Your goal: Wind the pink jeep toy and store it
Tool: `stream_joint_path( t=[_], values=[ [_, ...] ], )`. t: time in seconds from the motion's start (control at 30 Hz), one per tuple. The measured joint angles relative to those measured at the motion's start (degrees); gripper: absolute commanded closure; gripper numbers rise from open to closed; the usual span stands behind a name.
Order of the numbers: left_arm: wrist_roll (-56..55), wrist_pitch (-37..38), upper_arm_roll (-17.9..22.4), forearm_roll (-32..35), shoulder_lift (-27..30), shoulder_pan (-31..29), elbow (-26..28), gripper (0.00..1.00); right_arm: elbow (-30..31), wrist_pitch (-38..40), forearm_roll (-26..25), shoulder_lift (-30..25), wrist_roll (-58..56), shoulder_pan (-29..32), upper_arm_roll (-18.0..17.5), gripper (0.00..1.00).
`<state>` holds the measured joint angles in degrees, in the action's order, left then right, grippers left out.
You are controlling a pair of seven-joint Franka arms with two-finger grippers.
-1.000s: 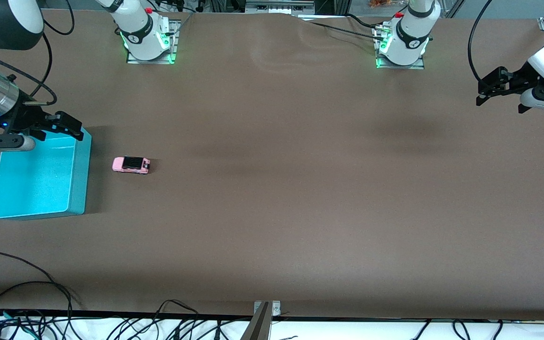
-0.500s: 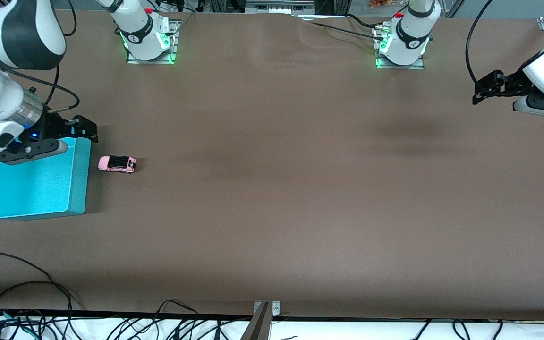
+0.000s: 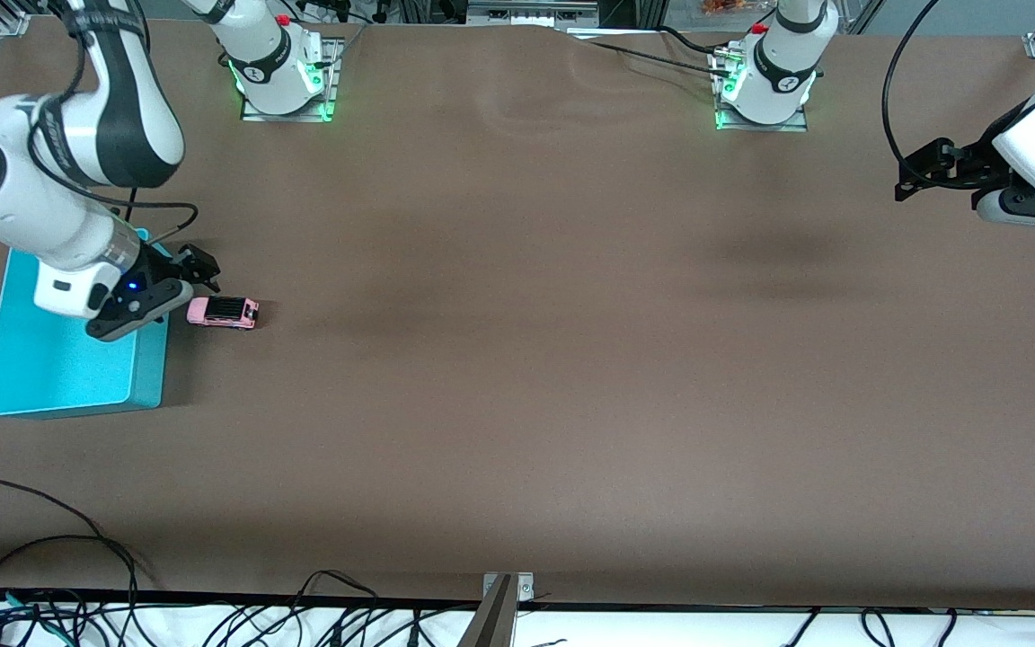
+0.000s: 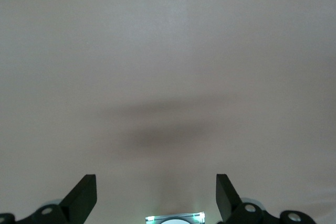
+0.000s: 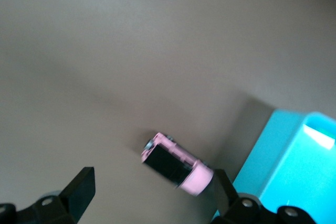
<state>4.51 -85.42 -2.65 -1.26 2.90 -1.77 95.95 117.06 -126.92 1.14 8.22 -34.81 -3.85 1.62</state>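
My right gripper grabs the pink jeep toy by the long sides of its body next, to store it in the turquoise bin.
The pink jeep toy stands on the brown table right beside the turquoise bin, on the side toward the left arm's end. My right gripper hovers open over the bin's corner and the jeep's bin-side end. In the right wrist view the pink jeep toy lies ahead of the open right gripper, close to one finger, and nothing is gripped. My left gripper waits open in the air at the left arm's end of the table. The left wrist view shows that left gripper with only bare table between its fingers.
The turquoise bin fills one corner of the right wrist view. Both arm bases stand along the table's edge farthest from the front camera. Cables trail over the nearest edge.
The jeep rolled toward the bin, then stopped. My right arm swung sideways over the bin toward the jeep. The left gripper shifted slightly.
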Motion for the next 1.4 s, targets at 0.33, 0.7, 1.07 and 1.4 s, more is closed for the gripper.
stream_joint_path(
  t=[0.33, 0.7, 1.07, 1.4],
  values=[
    [-0.38, 0.09, 1.84, 0.0, -0.51, 1.89, -0.46, 0.0, 1.3, -6.33, 0.0, 7.2, -18.77, 1.12, 1.27, 0.0],
    [-0.52, 0.11, 1.92, 0.0, -1.04, 1.89, -1.42, 0.0, 2.9, -9.31, 0.0, 10.32, -33.55, 1.21, 1.39, 0.0],
    [-0.52, 0.11, 2.24, 0.0, -1.27, 1.88, -2.09, 0.0, 7.63, -12.83, 0.0, 10.33, -44.54, 1.81, 1.52, 0.03],
    [-0.53, 0.11, 2.76, 0.0, -1.67, 1.3, -4.98, 0.0, 9.11, -13.95, 0.0, 11.4, -49.73, 2.51, 1.53, 0.1]
  ],
)
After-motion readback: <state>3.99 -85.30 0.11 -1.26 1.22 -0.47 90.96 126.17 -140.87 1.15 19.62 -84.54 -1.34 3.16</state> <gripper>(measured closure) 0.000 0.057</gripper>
